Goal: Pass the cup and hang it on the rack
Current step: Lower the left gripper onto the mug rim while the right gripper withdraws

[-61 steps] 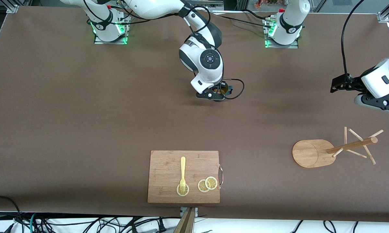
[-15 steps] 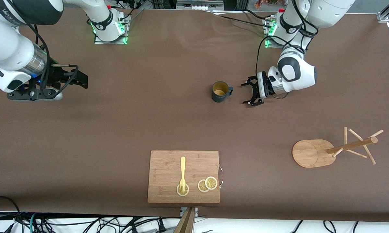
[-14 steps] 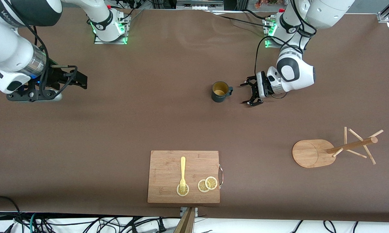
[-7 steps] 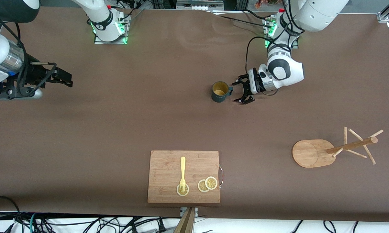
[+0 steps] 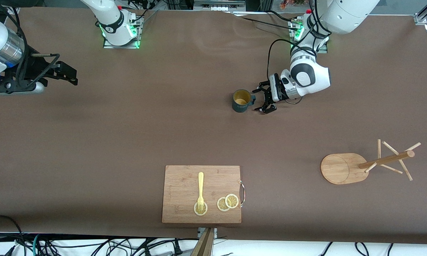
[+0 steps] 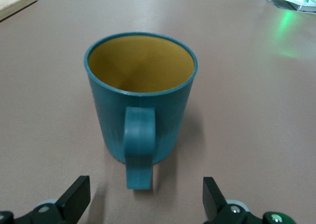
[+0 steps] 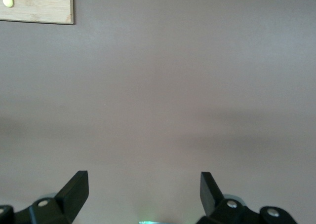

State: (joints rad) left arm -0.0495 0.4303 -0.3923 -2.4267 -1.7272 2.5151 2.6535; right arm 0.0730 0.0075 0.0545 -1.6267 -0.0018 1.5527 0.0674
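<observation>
Both fingers are still short of the lower end of the cup's handle, so my left gripper moves forward next before it closes on the cup's handle.
The dark teal cup (image 5: 241,100) with a yellow-tan inside stands upright near the middle of the table, its handle turned toward the left arm. My left gripper (image 5: 262,100) is low beside that handle, open, its fingertips level with the handle's end and touching nothing. The left wrist view shows the cup (image 6: 140,100) close up, with the handle facing the gap of the left gripper (image 6: 144,187). My right gripper (image 5: 68,73) hangs open and empty over the right arm's end of the table; under the right gripper (image 7: 143,184) there is only bare cloth. The wooden rack (image 5: 336,169) stands toward the left arm's end, nearer the camera.
A wooden cutting board (image 5: 185,192) lies near the table's front edge, carrying a yellow fork (image 5: 200,188) and lemon slices (image 5: 227,202). A corner of the board (image 7: 39,4) shows in the right wrist view. Brown cloth covers the table.
My left gripper has slid closer to the cup's handle, still open. The right arm has drawn back toward its end of the table.
</observation>
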